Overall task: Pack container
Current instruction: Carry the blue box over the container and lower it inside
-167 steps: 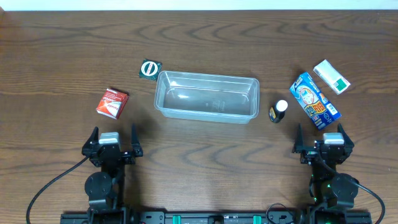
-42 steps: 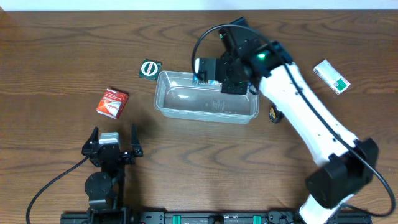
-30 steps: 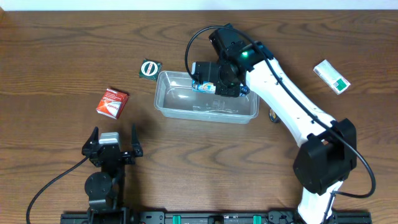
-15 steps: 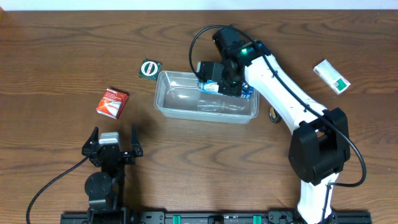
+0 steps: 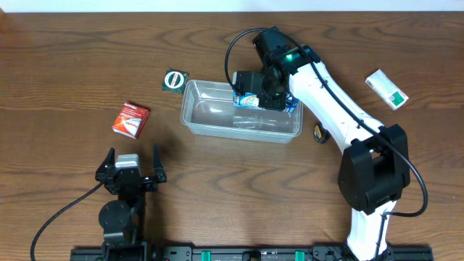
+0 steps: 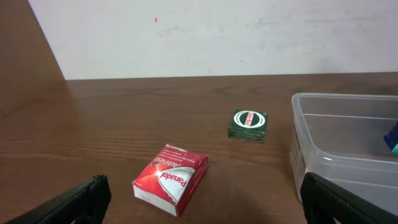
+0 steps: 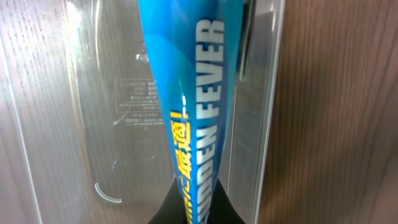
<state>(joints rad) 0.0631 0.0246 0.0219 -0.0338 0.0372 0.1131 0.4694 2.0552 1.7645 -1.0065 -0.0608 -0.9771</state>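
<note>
The blue box's lower edge is inside the tub's far side, so the box would settle inside if I let go now. My right gripper should open now.
The container (image 5: 217,133) is a clear tub in the middle of the table, also seen in the left wrist view (image 6: 348,143) and the right wrist view (image 7: 106,124). My right gripper (image 5: 267,90) is shut on a blue box of fever cooling patches (image 5: 246,100), holding it edge-on over the tub's far right part, by the wall. In the right wrist view the box (image 7: 186,93) rises from the right gripper (image 7: 193,202). Near the front edge at the left, my left gripper (image 5: 133,156) rests open and holds nothing; the left gripper (image 6: 202,202) faces a red Panadol box.
The red Panadol box (image 5: 130,119) (image 6: 171,186) lies left of the tub. A green packet (image 5: 174,80) (image 6: 248,124) sits at the tub's far left corner. A white and green packet (image 5: 386,88) lies far right. A small dark bottle (image 5: 320,133) stands right of the tub, partly under the arm.
The right arm has carried the blue box to the left, from the table right of the tub to over the tub. The left arm has not moved.
</note>
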